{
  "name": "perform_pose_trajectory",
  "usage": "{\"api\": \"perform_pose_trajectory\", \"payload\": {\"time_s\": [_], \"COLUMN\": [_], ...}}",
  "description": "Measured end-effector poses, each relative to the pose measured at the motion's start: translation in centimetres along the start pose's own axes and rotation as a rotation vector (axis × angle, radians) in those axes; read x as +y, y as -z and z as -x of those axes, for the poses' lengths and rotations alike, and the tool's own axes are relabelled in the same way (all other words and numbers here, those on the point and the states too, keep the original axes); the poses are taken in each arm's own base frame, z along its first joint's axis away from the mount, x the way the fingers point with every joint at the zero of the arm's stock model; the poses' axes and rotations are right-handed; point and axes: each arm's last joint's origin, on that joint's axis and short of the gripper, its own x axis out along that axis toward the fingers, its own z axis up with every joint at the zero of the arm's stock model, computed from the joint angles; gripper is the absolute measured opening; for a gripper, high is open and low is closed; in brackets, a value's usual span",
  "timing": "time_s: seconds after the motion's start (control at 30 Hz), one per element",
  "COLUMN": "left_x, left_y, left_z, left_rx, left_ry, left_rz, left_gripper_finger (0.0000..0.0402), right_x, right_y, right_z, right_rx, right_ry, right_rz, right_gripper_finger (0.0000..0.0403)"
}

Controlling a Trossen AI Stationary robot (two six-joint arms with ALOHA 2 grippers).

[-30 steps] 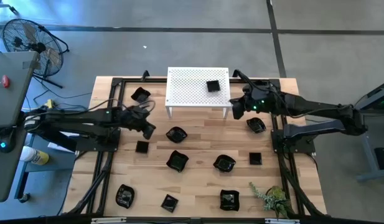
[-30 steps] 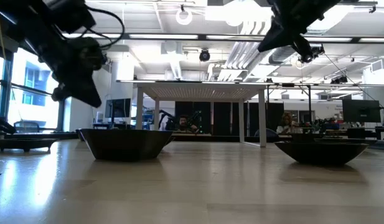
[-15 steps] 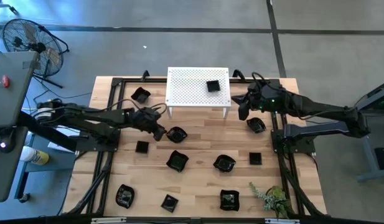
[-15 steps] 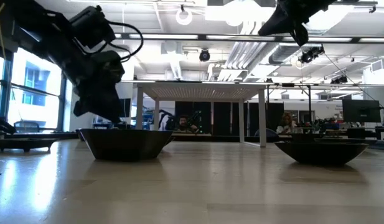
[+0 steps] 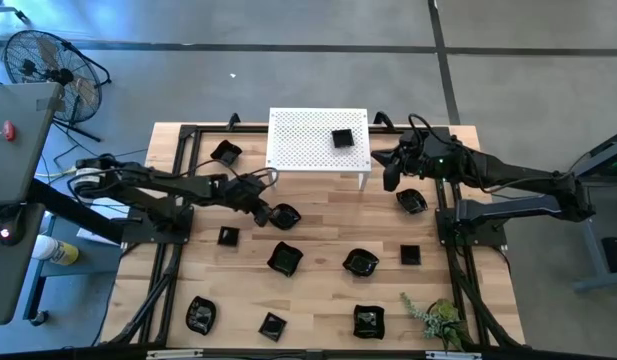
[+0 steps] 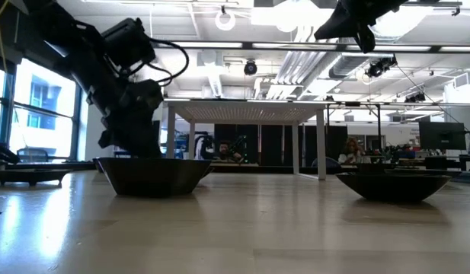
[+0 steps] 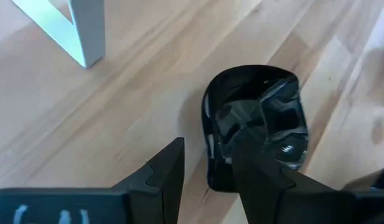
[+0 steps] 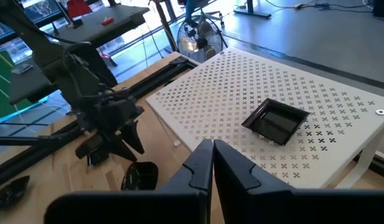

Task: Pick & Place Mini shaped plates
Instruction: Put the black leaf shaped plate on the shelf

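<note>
My left gripper grips the rounded black dish by its rim [image 5: 277, 218] [image 7: 216, 168] next, to put the dish on the white perforated stand.
Several small glossy black dishes lie on the wooden table [image 5: 318, 300]. One square dish [image 5: 341, 138] rests on the white perforated stand [image 5: 318, 140]; it also shows in the right wrist view [image 8: 276, 119]. My left gripper [image 5: 266, 211] is open and low over a rounded black dish [image 5: 285, 215], at that dish's left rim. In the left wrist view [image 7: 210, 177] one finger stands outside the dish [image 7: 260, 121] and the other over its inside. My right gripper [image 5: 390, 178] is shut and empty, up in the air beside the stand's right front corner. My left gripper straddles the dish's left rim [image 7: 207, 143], one finger [image 7: 170, 171] outside and one finger [image 7: 257, 174] over the hollow, slanting down from the table's left. I cannot tell whether either finger touches the dish, which lies flat on the table.
Other black dishes lie at the far left [image 5: 226, 152], mid table [image 5: 228, 236] [image 5: 285, 258] [image 5: 360, 263] [image 5: 410, 254], right [image 5: 412, 201] and near edge [image 5: 200, 314] [image 5: 273, 325] [image 5: 367, 321]. A green sprig [image 5: 433, 318] lies at the near right.
My left gripper has gone toward the table's right edge and down, from left of the stand's front leg to the rounded dish's left rim. My right gripper has drawn a little toward the table's right edge. No dish has moved.
</note>
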Motion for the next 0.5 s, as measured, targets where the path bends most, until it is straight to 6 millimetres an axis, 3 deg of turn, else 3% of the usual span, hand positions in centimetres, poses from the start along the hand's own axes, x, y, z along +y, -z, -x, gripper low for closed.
{"api": "perform_pose_trajectory", "payload": {"time_s": [0.5], "left_x": [0.3], "left_y": [0.7], "left_z": [-1.7], "left_rx": [0.08], "left_ry": [0.008], "left_rz": [0.001], "left_gripper_finger": [0.0124], "right_x": [0.0], "right_y": [0.0], "right_z": [0.0], "right_rx": [-0.003], "right_ry": [-0.002], "right_rz": [0.025], "right_gripper_finger": [0.0006]}}
